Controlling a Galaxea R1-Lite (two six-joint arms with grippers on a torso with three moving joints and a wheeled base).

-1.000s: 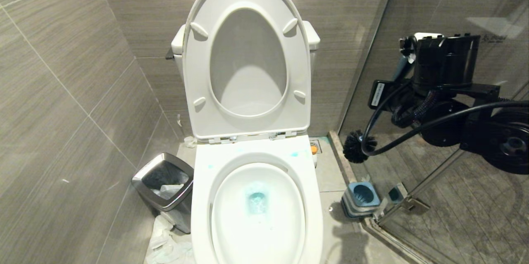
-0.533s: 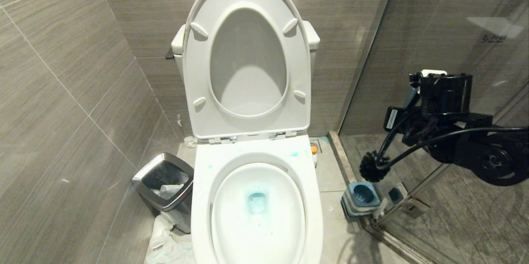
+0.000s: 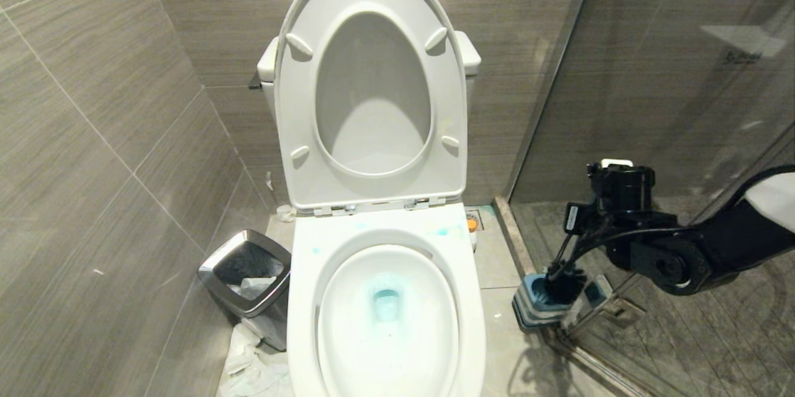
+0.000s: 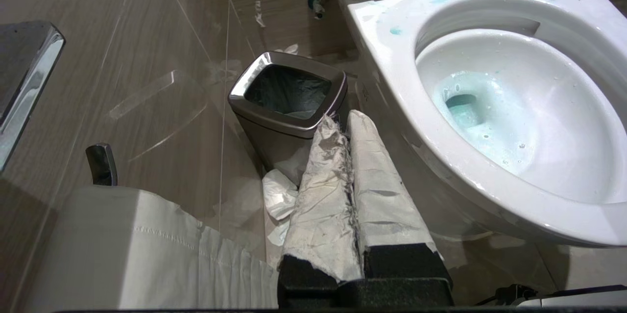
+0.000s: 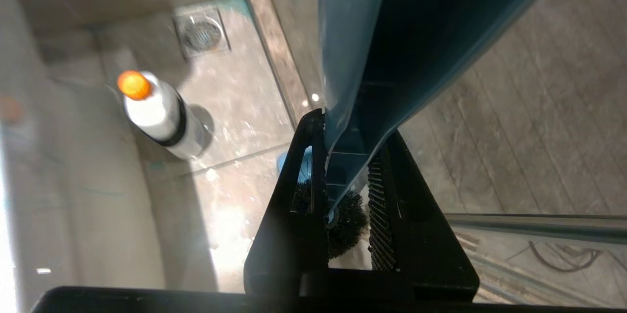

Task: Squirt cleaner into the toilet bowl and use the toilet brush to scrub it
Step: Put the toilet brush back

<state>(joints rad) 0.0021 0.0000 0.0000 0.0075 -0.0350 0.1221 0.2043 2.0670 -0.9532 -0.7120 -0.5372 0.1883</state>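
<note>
The black bristle head (image 3: 562, 279) sits above and partly past the blue holder's rim (image 3: 530, 280), so my right gripper should keep holding the toilet brush for now. It needs to lower the brush about 15 cm into the holder first, and then let go.
The toilet bowl (image 3: 304, 297) stands with seat and lid raised. Turquoise cleaner (image 3: 386, 304) pools in its drain, and pale blue smears mark the rim (image 4: 392, 58). To its right, my right gripper (image 3: 581, 223) is shut on the teal handle of the toilet brush (image 5: 352, 58). The brush's black bristle head (image 3: 562, 279) sits at the mouth of the square blue holder (image 3: 537, 304) on the floor. In the right wrist view, the right gripper (image 5: 352, 127) clamps the handle between both fingers. My left gripper (image 4: 343, 119) is shut and empty, parked low beside the bowl.
A steel-rimmed waste bin (image 3: 245, 279) stands left of the toilet, with crumpled paper (image 3: 248, 366) on the floor by it. A white bottle with an orange cap (image 5: 156, 112) stands on the floor behind the holder, near a floor drain (image 5: 201, 34). A glass shower partition (image 3: 652, 74) closes the right side.
My right arm has come down and drawn back with the brush. The bristle head has dropped from above the floor to the holder's mouth. The left arm has not moved.
</note>
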